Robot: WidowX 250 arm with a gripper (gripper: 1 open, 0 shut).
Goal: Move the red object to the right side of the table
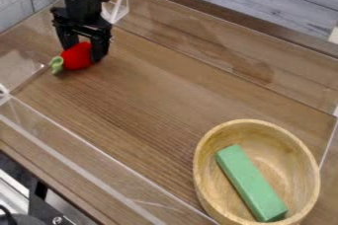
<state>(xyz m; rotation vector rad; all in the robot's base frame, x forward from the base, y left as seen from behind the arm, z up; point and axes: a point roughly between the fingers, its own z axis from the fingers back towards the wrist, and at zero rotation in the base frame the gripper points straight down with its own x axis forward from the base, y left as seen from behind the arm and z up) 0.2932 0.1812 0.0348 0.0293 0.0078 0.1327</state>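
The gripper should move the red object to the right, so it should next pick it up by its rounded body.
The red object, a small rounded toy fruit with a green stem tip at its left end, lies on the brown wood-grain table at the far left. My black gripper points straight down over it, open, with one finger on either side of the fruit's upper part. The fingers cover the top of the fruit. Whether they touch it I cannot tell.
A round light wooden bowl holding a green rectangular block sits at the front right. Low clear acrylic walls edge the tabletop, with a folded clear piece right behind the gripper.
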